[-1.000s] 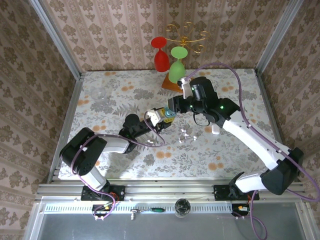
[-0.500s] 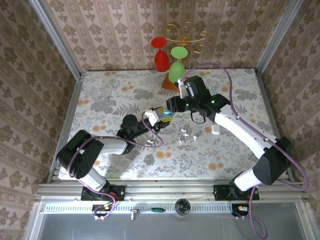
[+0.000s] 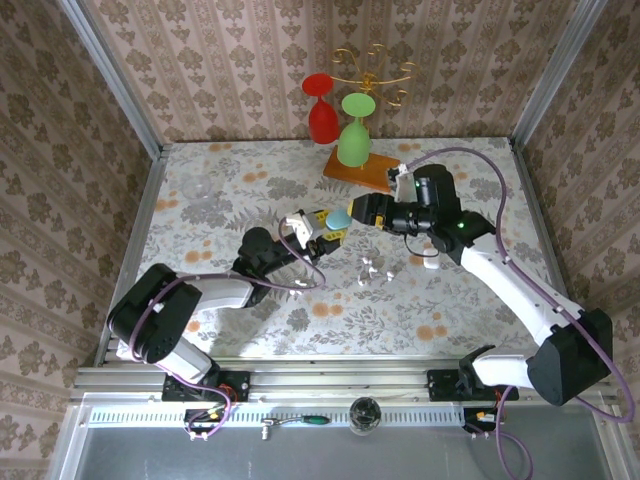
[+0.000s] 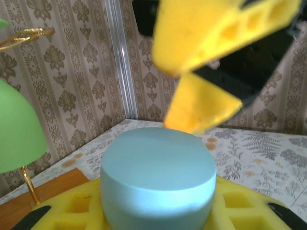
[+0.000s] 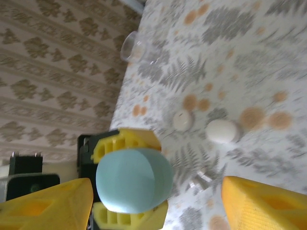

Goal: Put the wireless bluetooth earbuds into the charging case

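Observation:
I need to move my right gripper toward the case first and then close it on the case, because its fingers stop short of the light blue charging case (image 3: 339, 217) (image 5: 134, 179).
My left gripper (image 3: 328, 224) is shut on the light blue charging case (image 3: 339, 217), which sits between its yellow fingers (image 4: 57, 213) with a flat face up in the left wrist view (image 4: 158, 172). My right gripper (image 3: 360, 210) stands open just right of the case and holds nothing. In its wrist view the case (image 5: 134, 179) lies between and beyond its spread fingers (image 5: 45, 203). White wireless bluetooth earbuds (image 3: 370, 268) lie on the table in front of the case, with small glossy pieces (image 5: 201, 179) beside it.
A white oval case (image 5: 222, 131) and a round white piece (image 5: 183, 120) lie on the table past the blue case. A clear cup (image 3: 197, 188) stands at the back left. Red (image 3: 320, 110) and green (image 3: 353, 130) glasses hang upside down from a gold rack with a wooden base (image 3: 357, 168) at the back.
My right gripper has opened and drawn back to the right, away from the blue case. The left gripper still holds the case, raised slightly.

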Available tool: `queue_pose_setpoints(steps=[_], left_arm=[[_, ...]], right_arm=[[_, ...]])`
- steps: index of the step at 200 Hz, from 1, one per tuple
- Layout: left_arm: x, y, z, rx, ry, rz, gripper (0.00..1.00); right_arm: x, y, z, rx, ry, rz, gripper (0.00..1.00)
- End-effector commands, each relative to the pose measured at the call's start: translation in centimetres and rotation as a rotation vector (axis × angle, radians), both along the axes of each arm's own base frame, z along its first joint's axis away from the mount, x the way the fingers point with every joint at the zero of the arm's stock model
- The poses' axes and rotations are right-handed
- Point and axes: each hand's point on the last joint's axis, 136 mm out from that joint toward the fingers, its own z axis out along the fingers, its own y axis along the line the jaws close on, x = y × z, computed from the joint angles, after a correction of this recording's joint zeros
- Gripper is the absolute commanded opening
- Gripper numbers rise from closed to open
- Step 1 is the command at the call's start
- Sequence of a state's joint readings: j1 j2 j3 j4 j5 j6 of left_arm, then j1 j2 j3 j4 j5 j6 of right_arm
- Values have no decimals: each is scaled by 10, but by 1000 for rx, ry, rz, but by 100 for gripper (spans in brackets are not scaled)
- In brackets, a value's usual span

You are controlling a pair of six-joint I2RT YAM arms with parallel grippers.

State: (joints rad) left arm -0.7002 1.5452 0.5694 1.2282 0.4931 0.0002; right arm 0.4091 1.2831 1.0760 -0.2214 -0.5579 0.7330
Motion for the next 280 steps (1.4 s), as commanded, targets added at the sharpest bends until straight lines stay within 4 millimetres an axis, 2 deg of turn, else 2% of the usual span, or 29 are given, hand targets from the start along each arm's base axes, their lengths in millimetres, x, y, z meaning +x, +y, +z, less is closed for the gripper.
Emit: queue_pose_setpoints(steps=[1, 41, 88, 123, 144, 163, 183, 202, 217, 218, 222, 238, 280], left_arm=[[-10, -3, 39, -87, -54, -52, 34], [-20, -9, 41, -83, -73, -102, 34], [-27, -12, 44, -85, -79, -126, 34], [-24, -10, 39, -77, -79, -106, 35], [-20, -6, 36, -73, -72, -82, 43], [-13, 1, 29, -57, -59, -50, 56], [-6, 12, 11, -3, -24, -4, 72], [-1, 25, -9, 60, 20, 46, 86], [-1, 35, -23, 110, 54, 78, 95], [-1, 36, -24, 113, 55, 80, 95], [-1, 39, -28, 128, 65, 90, 97], [-2, 48, -38, 188, 91, 125, 100], [-4, 64, -53, 316, 108, 178, 100]], right_arm=[[-12, 21, 16, 189, 64, 114, 70], [-11, 32, 15, 313, 108, 149, 64], [-8, 31, 12, 327, 114, 141, 45], [-5, 25, 6, 317, 111, 114, 23], [-1, 18, 2, 299, 97, 75, 15], [8, 6, -7, 272, 84, 14, 14], [20, -13, -34, 197, 92, -87, 12], [30, -31, -74, 46, 115, -172, 12], [37, -39, -94, -29, 114, -210, 11], [38, -40, -100, -38, 126, -213, 11], [41, -41, -111, -61, 145, -223, 11], [50, -44, -133, -106, 163, -243, 12], [79, -37, -171, -157, 186, -260, 12]])
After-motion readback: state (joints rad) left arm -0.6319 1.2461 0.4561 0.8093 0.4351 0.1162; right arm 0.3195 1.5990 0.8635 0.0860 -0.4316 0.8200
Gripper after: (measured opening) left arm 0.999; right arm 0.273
